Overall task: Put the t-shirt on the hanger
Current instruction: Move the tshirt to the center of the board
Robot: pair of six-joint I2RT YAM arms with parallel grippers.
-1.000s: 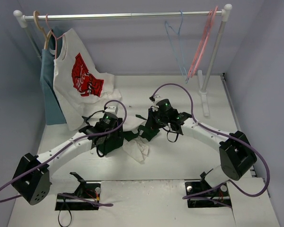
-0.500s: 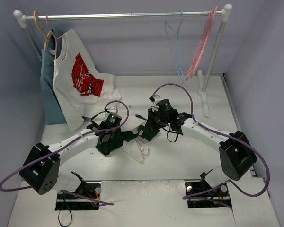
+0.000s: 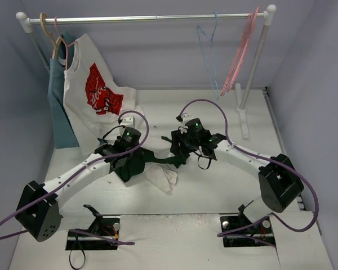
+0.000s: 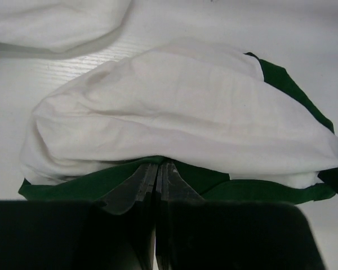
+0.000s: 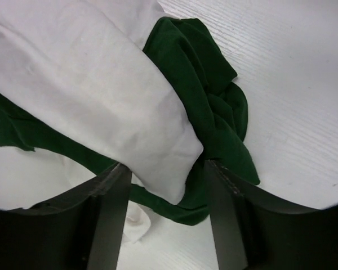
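Note:
The robot needs to spread the t-shirt for hanging, so its right gripper needs to grab the t-shirt's green edge by the bunched sleeve next, opposite the left gripper.
The t-shirt (image 3: 162, 176) lies crumpled on the table between the two arms, white body with dark green trim. In the left wrist view my left gripper (image 4: 158, 169) is shut, its tips pinching the t-shirt's (image 4: 180, 112) green edge under a white fold. My right gripper (image 5: 166, 169) stands open just over the t-shirt (image 5: 90, 84), with a white fold and a bunched green sleeve (image 5: 214, 107) between its fingers (image 5: 110, 208). From above, the left gripper (image 3: 136, 163) and right gripper (image 3: 177, 153) face each other across a green strip. The light blue hanger (image 3: 207, 45) hangs on the rail, far from both.
The rail (image 3: 146, 18) runs across the back on two posts. Pink hangers (image 3: 239, 50) hang at its right end. At its left end are a white shirt with a red graphic (image 3: 96, 95), a blue-grey garment (image 3: 59, 107) and a wooden hanger (image 3: 55, 42).
My left gripper has closed on the t-shirt's green edge and its arm has shifted a little. My right gripper has opened and let go of the cloth.

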